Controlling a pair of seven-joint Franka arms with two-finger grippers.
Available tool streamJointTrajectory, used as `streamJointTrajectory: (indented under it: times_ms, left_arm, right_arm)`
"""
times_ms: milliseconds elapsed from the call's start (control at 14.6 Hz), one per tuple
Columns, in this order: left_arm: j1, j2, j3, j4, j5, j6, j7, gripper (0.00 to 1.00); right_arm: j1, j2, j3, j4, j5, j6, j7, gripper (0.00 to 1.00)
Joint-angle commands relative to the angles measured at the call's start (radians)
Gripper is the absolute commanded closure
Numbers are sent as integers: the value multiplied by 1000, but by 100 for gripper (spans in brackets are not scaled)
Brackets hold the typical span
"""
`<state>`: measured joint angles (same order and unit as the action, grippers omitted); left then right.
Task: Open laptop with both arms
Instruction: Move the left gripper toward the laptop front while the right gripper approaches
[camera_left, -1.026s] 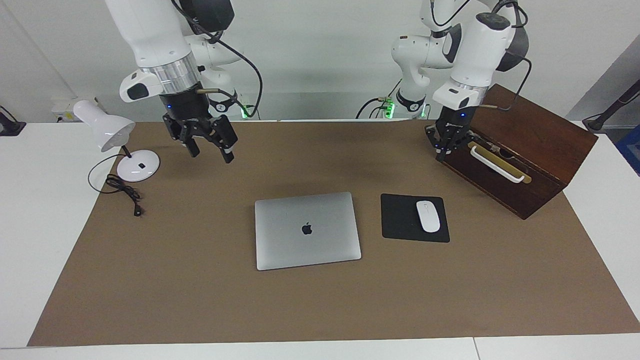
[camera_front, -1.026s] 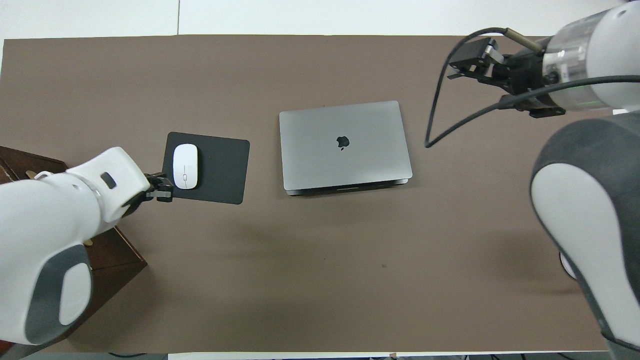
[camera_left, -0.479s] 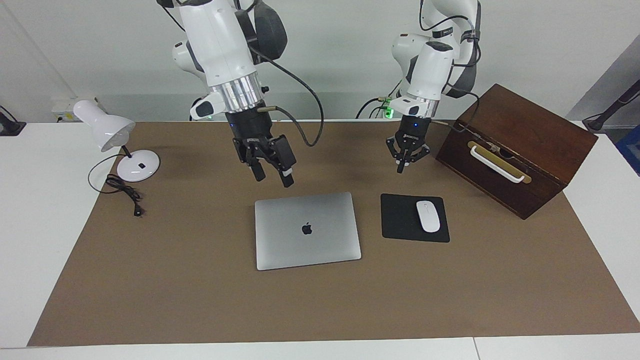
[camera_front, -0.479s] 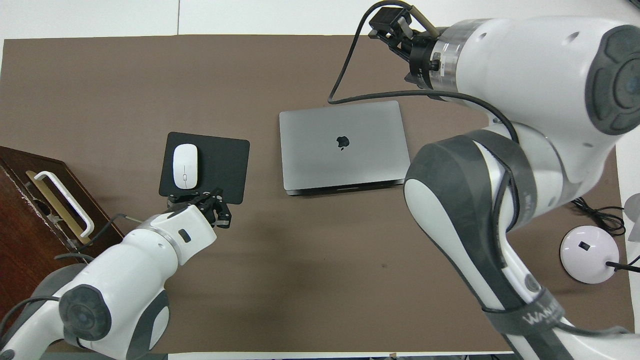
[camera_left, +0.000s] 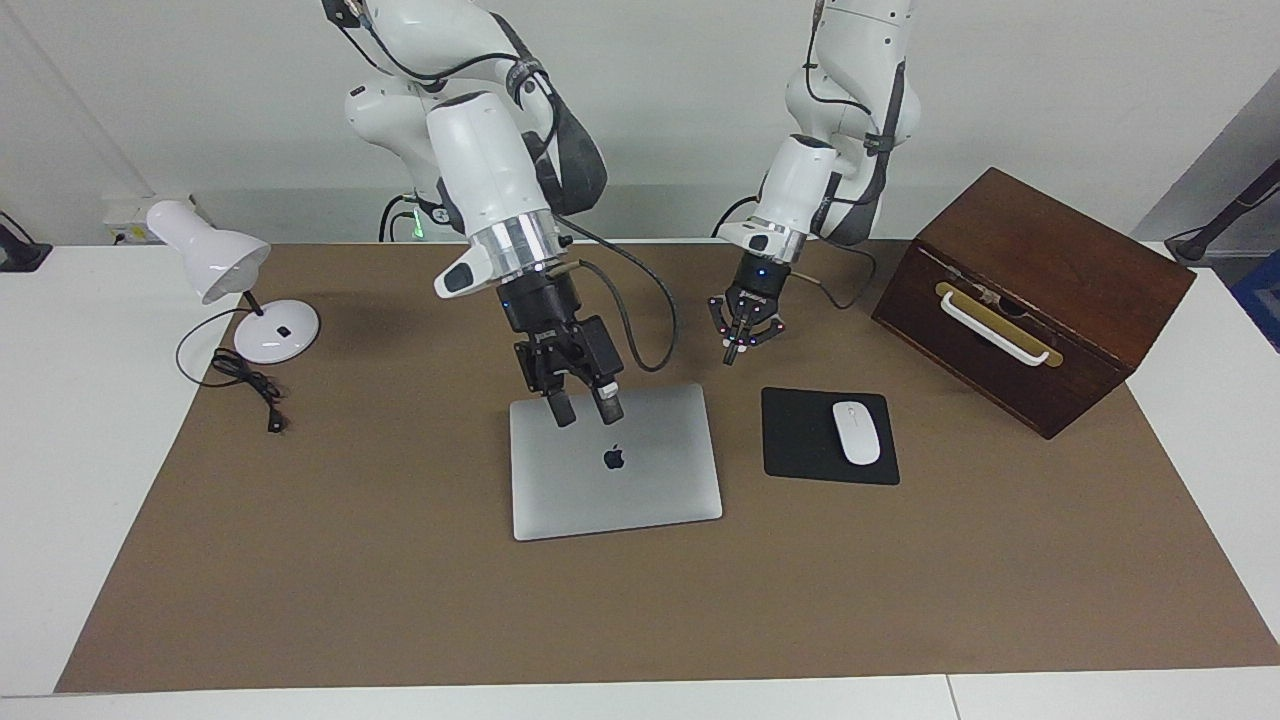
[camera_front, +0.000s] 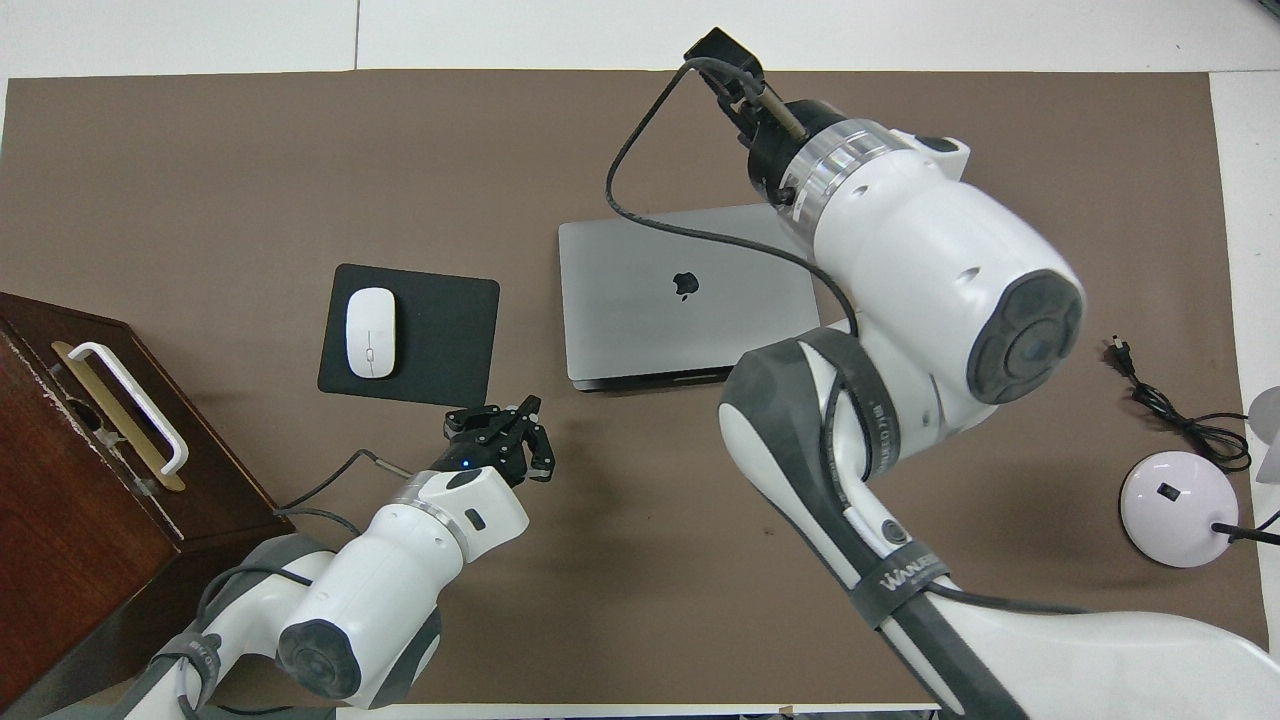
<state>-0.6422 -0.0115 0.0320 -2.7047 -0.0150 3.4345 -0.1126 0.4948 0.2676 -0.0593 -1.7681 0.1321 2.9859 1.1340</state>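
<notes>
I will next use my right gripper to grip the lid by its free edge opposite the hinge. Then I can open the laptop (camera_front: 672, 300).
The silver-grey laptop (camera_left: 640, 485) lies shut in the middle of the brown mat, with its logo up; it also shows in the overhead view (camera_front: 640, 300). My right gripper (camera_left: 583, 407) is open and points down. It hangs high over the laptop's edge farther from the robots, toward the right arm's end. In the overhead view the right arm (camera_front: 900, 260) covers that corner of the laptop. My left gripper (camera_left: 741, 336) is open and empty. It is over the mat beside the laptop's near corner and also shows in the overhead view (camera_front: 497, 437).
A black mouse pad (camera_left: 800, 440) with a white mouse (camera_left: 856, 432) lies beside the laptop toward the left arm's end. A brown wooden box (camera_left: 1040, 290) with a white handle stands at that end. A white desk lamp (camera_left: 215, 262) with its cable (camera_left: 245, 378) stands at the right arm's end.
Both arms have swung in toward the laptop. The right gripper came down from beside the lamp to over the laptop's far edge. The left gripper moved from the box toward the laptop.
</notes>
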Motion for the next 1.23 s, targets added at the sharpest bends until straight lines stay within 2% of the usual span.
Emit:
streamJointTrajectory:
  times_ms: [0, 137, 342, 479, 958, 1163]
  left_arm:
    - [-53, 48, 16, -14, -10, 71, -7, 100]
    - [-59, 62, 16, -9, -10, 71, -7, 100]
    - [-60, 86, 16, 11, -8, 71, -7, 100]
    - [-63, 113, 16, 34, -6, 71, -7, 100]
    - [-63, 182, 15, 109, -6, 71, -9, 100]
    - [-63, 194, 14, 131, -6, 71, -10, 100]
  right_arm:
    - [77, 34, -5, -68, 20, 183, 105, 0]
    - [126, 73, -8, -85, 23, 275, 157, 0]
    - [152, 110, -8, -103, 24, 346, 239, 0]
    - [153, 102, -8, -170, 46, 402, 250, 0]
    - [157, -146, -5, -531, 83, 409, 259, 0]
    - [238, -163, -7, -583, 246, 461, 259, 0]
